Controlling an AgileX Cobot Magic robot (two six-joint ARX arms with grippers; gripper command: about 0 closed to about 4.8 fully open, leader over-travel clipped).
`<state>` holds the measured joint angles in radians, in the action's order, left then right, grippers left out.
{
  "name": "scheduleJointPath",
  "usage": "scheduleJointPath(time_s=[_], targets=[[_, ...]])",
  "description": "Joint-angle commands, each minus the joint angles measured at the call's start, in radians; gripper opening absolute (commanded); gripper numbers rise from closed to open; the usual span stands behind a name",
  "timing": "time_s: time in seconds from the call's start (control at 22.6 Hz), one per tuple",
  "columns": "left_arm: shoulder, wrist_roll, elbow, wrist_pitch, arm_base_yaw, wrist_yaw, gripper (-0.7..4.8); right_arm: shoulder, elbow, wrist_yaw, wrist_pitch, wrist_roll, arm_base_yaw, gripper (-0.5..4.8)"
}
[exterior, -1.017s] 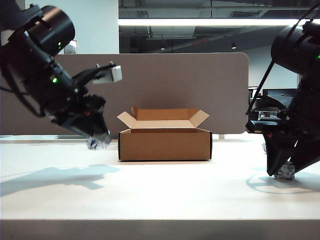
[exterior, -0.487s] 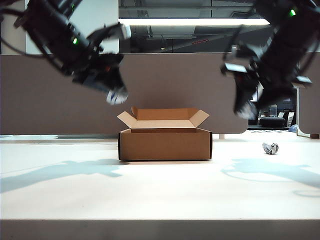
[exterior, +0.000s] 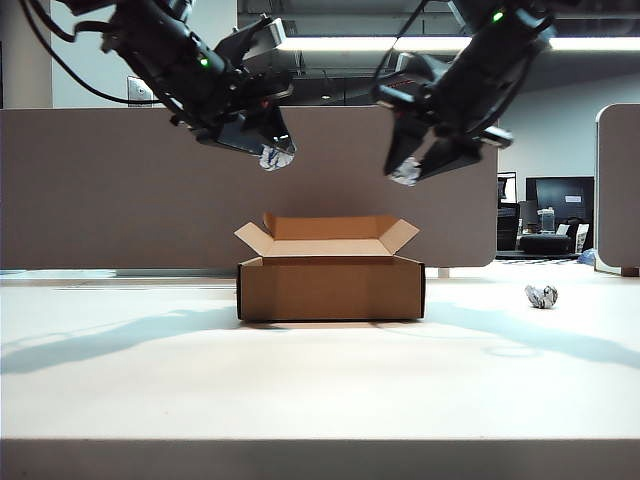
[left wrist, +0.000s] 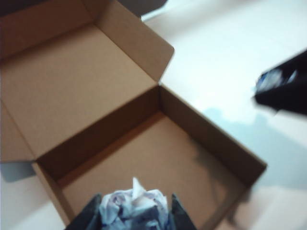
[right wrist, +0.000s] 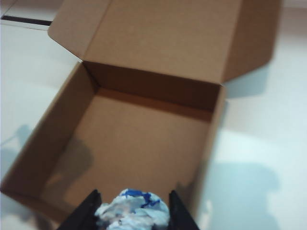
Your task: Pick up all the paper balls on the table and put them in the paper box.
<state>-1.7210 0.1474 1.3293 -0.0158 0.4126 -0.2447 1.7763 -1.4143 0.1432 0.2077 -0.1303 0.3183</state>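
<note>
My right gripper should keep holding the paper ball until it is lower. The ball is high above the box's front rim and would drop if I opened now.
The brown paper box (exterior: 330, 285) stands open in the middle of the white table (exterior: 320, 380). High above the box's left side my left gripper (exterior: 272, 155) is shut on a paper ball (exterior: 274, 157); the left wrist view shows that ball (left wrist: 135, 206) between the fingers over the empty box interior (left wrist: 158, 163). Above the box's right side my right gripper (exterior: 408, 170) is shut on a second paper ball (exterior: 406, 172), which the right wrist view shows (right wrist: 133, 211) over the box floor (right wrist: 139, 148). A third paper ball (exterior: 541, 296) lies on the table to the right.
A grey-brown divider panel (exterior: 120, 190) runs behind the box. The box's lid is folded back. A second panel (exterior: 618, 185) stands at the far right.
Both arms have lifted from the table and swung inward with their paper balls, ending high above the box. The third ball on the right, formerly hidden by the right arm, now shows.
</note>
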Motion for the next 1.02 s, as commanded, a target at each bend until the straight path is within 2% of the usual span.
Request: scheduleJointPath(time_s=[0.04,0.35,0.53,0.71,0.8,0.93,1.02], targets=[[-0.05,-0.067,0.056,-0.006,0.0,-0.005,1.81,0.064,-0.064,0.016,-0.011,0.019,0.011,1.97],[-0.126,-0.081,0.121,-0.039,0.0,-0.017,1.87,0.173,-0.111,0.097,-0.038,0.033,0.018,2.05],[-0.14,-0.08,0.122,-0.039,0.0,-0.048,2.18,0.19,-0.111,0.103,-0.032,0.033,0.018,2.47],[-0.142,-0.077,0.122,-0.039,-0.001,-0.048,2.2,0.189,-0.113,0.115,-0.044,0.033,0.018,3.33],[-0.142,-0.077,0.123,-0.039,-0.001,-0.048,2.19,0.189,-0.118,0.122,-0.042,0.033,0.018,3.37],[-0.125,-0.068,0.134,-0.096,-0.007,-0.045,2.19,0.179,-0.122,0.087,-0.034,0.099,0.006,3.37],[-0.098,-0.038,0.145,-0.161,-0.007,0.012,2.19,0.167,-0.122,-0.014,-0.013,0.193,-0.006,3.37]])
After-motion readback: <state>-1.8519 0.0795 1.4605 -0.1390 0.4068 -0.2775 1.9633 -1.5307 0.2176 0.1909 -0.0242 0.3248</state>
